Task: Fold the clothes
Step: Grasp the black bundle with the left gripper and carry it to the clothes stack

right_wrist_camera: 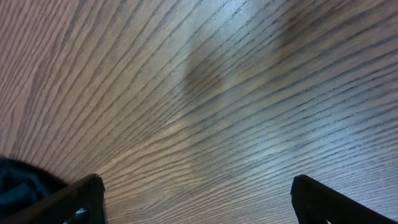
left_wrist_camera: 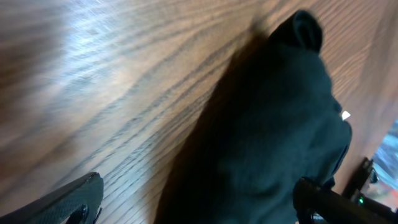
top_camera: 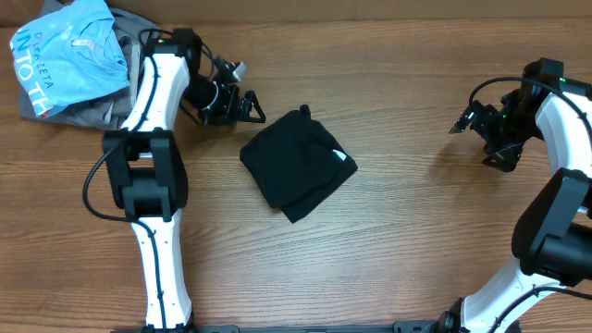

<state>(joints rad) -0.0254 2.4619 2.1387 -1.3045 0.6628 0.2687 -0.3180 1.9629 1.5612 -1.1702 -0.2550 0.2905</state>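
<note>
I need to grab the folded black garment next with my left gripper by its pile-facing edge (top_camera: 266, 139) (left_wrist_camera: 212, 150), with its layers together, to stack it on the clothes pile.
A black garment (top_camera: 298, 163), folded into a rough square with a small white tag, lies in the middle of the wooden table. It fills the right part of the left wrist view (left_wrist_camera: 273, 137). My left gripper (top_camera: 248, 108) is open and empty, just up and left of the garment's top corner. My right gripper (top_camera: 465, 122) is open and empty over bare wood at the far right. A dark edge of the garment shows at the lower left of the right wrist view (right_wrist_camera: 18, 180).
A pile of clothes sits at the table's back left corner: a light blue printed shirt (top_camera: 67, 54) on top of a grey garment (top_camera: 83, 111). The left arm's base stands in front of it.
</note>
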